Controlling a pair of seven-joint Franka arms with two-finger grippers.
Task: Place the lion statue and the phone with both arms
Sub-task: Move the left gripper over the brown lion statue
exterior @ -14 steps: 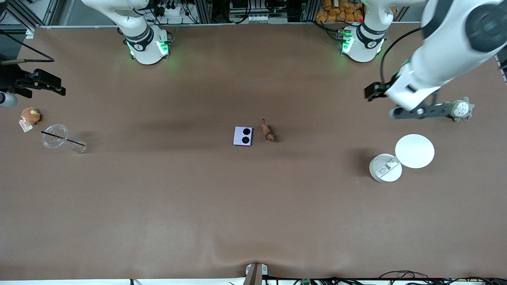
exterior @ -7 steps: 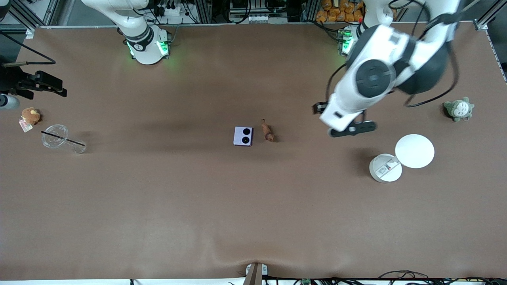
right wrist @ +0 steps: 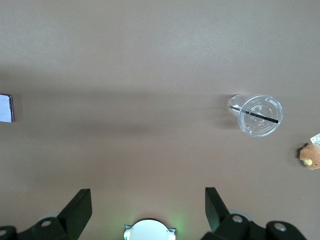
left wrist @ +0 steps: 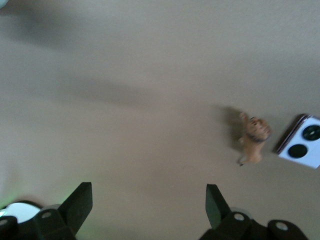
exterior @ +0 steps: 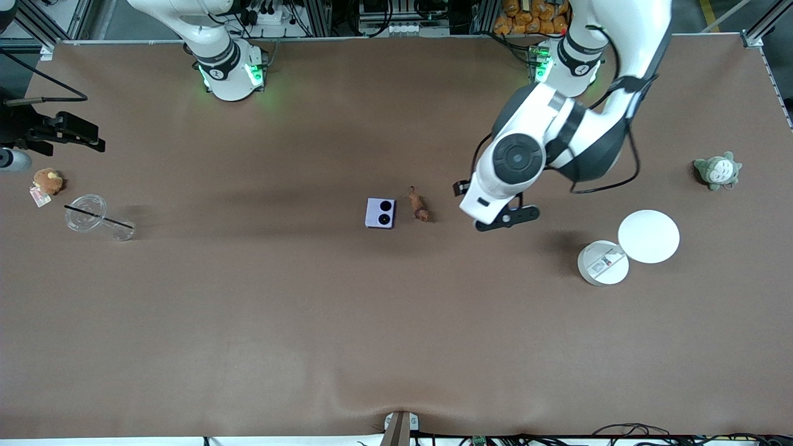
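Note:
My left gripper grabs the lion statue by its maned neck (exterior: 420, 209) next, so the lion statue's feet stay free for placing.
The lavender phone (exterior: 380, 213) lies in the middle of the table, its two black camera circles facing up. The small reddish-brown lion statue (exterior: 419, 205) lies just beside it, toward the left arm's end. My left gripper (exterior: 508, 220) is open and empty above bare table, a short way from the lion toward the left arm's end. The left wrist view shows the left gripper (left wrist: 148, 197) open, with the lion (left wrist: 254, 137) and the phone (left wrist: 302, 141) off to one side. My right gripper (right wrist: 147, 200) is open and empty, waiting high above the table; the phone (right wrist: 6, 108) shows at that view's edge.
A white disc (exterior: 648, 236) and a white round container (exterior: 603, 262) lie toward the left arm's end, with a grey-green plush (exterior: 717, 170) farther from the camera. A clear cup with a straw (exterior: 87, 214) and a brown plush (exterior: 48, 181) lie at the right arm's end.
My left arm has swung from beside the grey-green plush toward the middle of the table, with its gripper now near the lion. The phone, the lion and the right arm have not moved.

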